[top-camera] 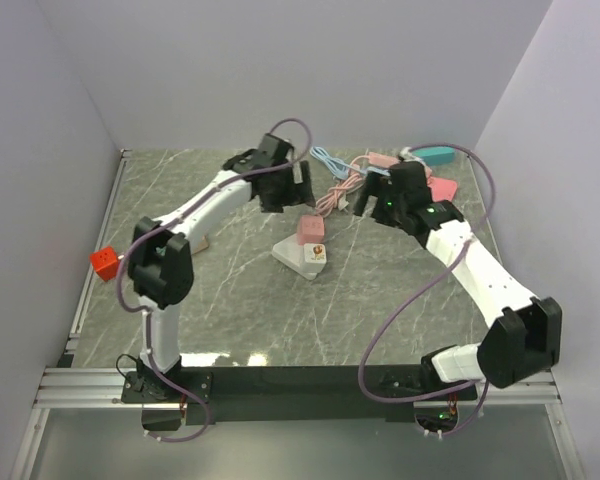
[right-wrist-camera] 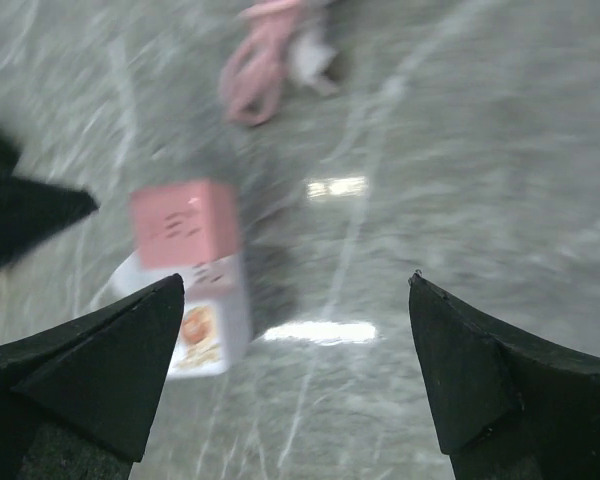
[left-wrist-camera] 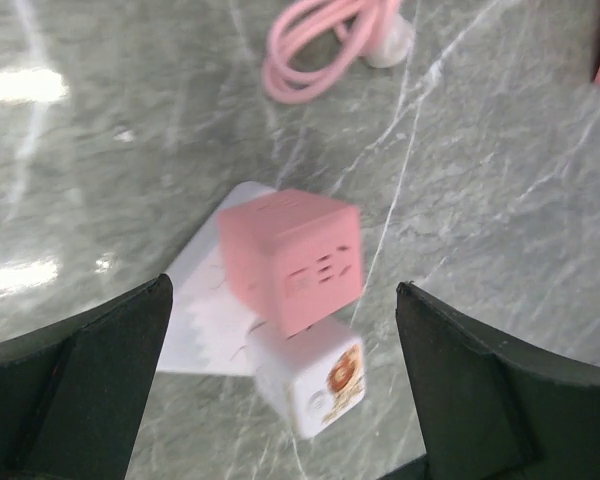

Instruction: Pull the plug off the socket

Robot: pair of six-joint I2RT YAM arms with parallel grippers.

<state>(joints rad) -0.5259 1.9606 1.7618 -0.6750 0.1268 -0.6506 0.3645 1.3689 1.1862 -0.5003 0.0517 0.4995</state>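
Note:
I next need my left gripper to grab the pink cube (left-wrist-camera: 292, 260) by opposite sides, leaving the white piece free, to pull the plug off.
A pink cube with socket slots (top-camera: 310, 229) sits right behind a white cube with an orange logo (top-camera: 316, 253), on a flat white piece (top-camera: 288, 254) mid-table. My left gripper (top-camera: 285, 192) hovers just behind and above them, open and empty. In the left wrist view the pink cube (left-wrist-camera: 292, 260) and white cube (left-wrist-camera: 315, 385) lie between the spread fingers of the left gripper (left-wrist-camera: 283, 290), apart from both. My right gripper (top-camera: 375, 202) is open and empty to the right. In its wrist view (right-wrist-camera: 296, 278) the pink cube (right-wrist-camera: 185, 223) and white cube (right-wrist-camera: 208, 322) are at the left finger.
A coiled pink cable (top-camera: 335, 190) and a blue cable (top-camera: 328, 160) lie behind the cubes. A teal block (top-camera: 435, 155) and pink blocks (top-camera: 442, 188) are at the back right. A red cube (top-camera: 105, 262) sits at the table's left edge.

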